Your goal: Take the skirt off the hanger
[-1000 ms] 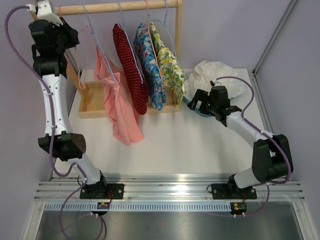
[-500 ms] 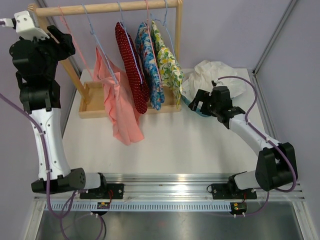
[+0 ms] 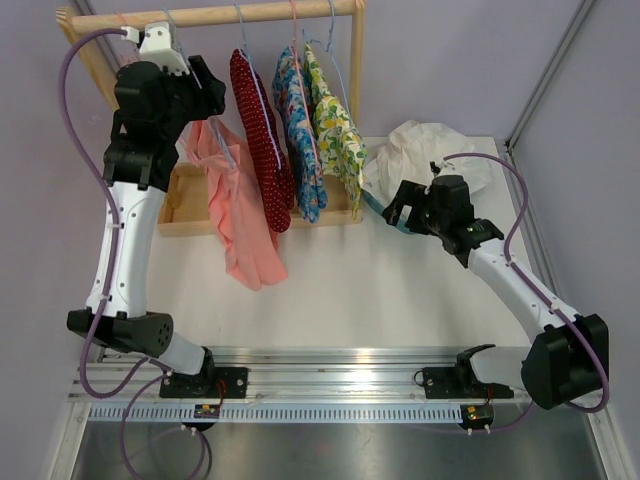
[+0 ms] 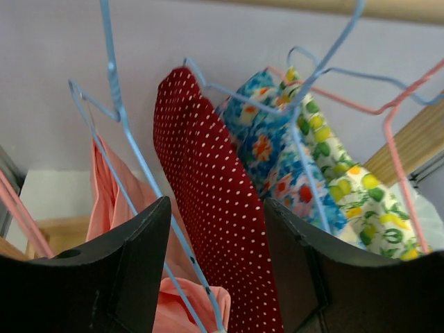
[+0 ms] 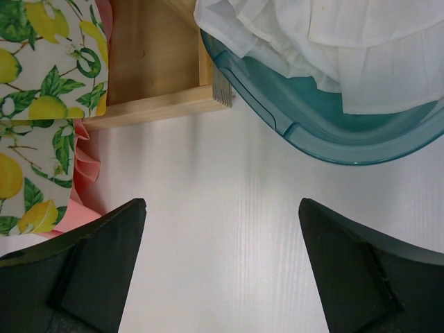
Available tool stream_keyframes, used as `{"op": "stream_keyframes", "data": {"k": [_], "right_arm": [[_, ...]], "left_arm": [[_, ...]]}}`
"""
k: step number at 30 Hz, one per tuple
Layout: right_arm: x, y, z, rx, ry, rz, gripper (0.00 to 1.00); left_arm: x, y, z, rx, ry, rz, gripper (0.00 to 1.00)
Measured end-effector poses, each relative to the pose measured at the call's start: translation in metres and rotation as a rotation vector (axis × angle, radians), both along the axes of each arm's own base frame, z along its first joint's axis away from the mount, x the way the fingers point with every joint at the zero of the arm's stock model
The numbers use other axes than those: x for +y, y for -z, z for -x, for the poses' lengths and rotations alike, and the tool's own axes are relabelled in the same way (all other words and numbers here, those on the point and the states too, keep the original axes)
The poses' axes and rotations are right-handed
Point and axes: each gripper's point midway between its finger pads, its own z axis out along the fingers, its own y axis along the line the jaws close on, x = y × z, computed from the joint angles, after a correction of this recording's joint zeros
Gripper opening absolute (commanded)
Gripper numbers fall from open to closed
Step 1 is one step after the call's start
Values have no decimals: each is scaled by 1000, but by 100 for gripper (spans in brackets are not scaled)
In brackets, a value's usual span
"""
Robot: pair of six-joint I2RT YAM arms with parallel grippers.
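I will next grab the blue hanger by its near sloping wire with my left gripper. This leaves the hook and pink skirt free, so the skirt can be removed.
Several skirts hang on wire hangers from the wooden rail: a salmon pink one, a red polka-dot one, a blue floral one and a lemon-print one. My left gripper is raised beside the pink skirt's blue hanger. In the left wrist view the left gripper is open; the blue hanger wire and the red polka-dot skirt show between its fingers, the pink skirt lower left. My right gripper is open and empty, low over the table.
The rack's wooden base tray sits under the skirts and shows in the right wrist view. A teal basin holding white cloth stands right of the rack. A metal frame post rises at the back right.
My left arm has swung from the far left, in to the right, bringing its gripper up against the hangers. My right gripper has shifted slightly right.
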Motion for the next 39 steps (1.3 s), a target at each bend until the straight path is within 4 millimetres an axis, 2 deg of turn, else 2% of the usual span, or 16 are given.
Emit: {"op": "stream_keyframes", "data": {"k": [4,7,12,13,14,16,22,24,33,36,39], "right_arm": [[-4,-9,6,-19,2,4,99],[-6,-13,9,-26,10,9,99],[-11,-12,11,-22,24,26,99],[-12,-12,10,-22,26,29,99],[-12,-12,10,-23,27,30,100],[-13,-12,10,-24,32,34,99],[-14,-12,10,-26,31,41,99],[-14,-12,10,-26,31,42,99],[-12,-13,11,-32,11,43,99],[-2,-26,17,-64,-49,25,100],[25,-65,25,-160,-156,12,99]], "left_arm": [[6,30,-19,85,-50,-14,57],[10,42,-24,119,-77,-20,54],[13,42,-25,123,-99,-13,45],[13,42,-26,124,-101,-11,32],[13,42,-27,125,-104,-4,27],[13,45,-29,132,-105,-6,21],[15,53,-35,150,-120,-9,13],[16,54,-35,155,-127,-11,2],[20,54,-30,178,-145,-57,0],[21,49,-22,186,-156,-82,0],[21,33,-10,175,-157,-97,0]]}}
